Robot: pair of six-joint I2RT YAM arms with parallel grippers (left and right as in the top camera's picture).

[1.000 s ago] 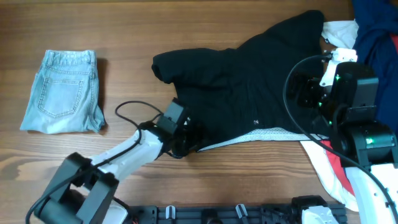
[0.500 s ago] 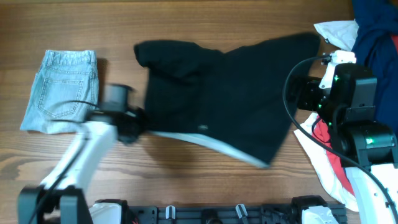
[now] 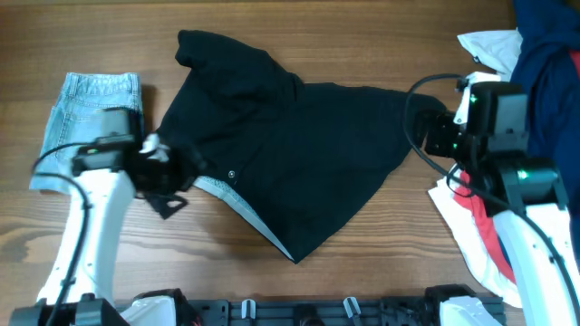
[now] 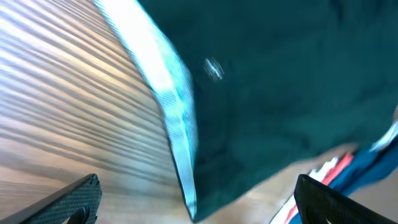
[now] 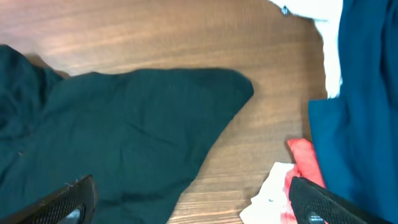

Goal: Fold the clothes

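Observation:
The robot should next grab the black garment [image 3: 299, 154] by its pale inner hem [image 3: 285, 250] with the left gripper, so the garment can be stretched against the right gripper for folding.
The black garment [image 3: 299, 154] lies spread and rumpled across the middle of the table, with a pale inner hem showing along its lower left edge. My left gripper [image 3: 181, 172] is at that left edge. In the left wrist view its fingers [image 4: 202, 199] are wide apart, with the hem corner [image 4: 180, 137] lying on the table beyond them, ungripped. My right gripper [image 3: 426, 136] is over the garment's right corner. In the right wrist view it [image 5: 193, 202] is open and empty, with the black fabric [image 5: 124, 143] below left.
Folded light denim shorts [image 3: 91, 131] lie at the far left, close to my left arm. A heap of navy [image 3: 544, 54], white [image 3: 489, 45] and red [image 3: 489, 240] garments fills the right edge, beside and under my right arm.
The black garment has slid left across the table and opened out, away from the heap. My left arm swung left with it. My right gripper stayed near its place and still overlaps the fabric's right edge.

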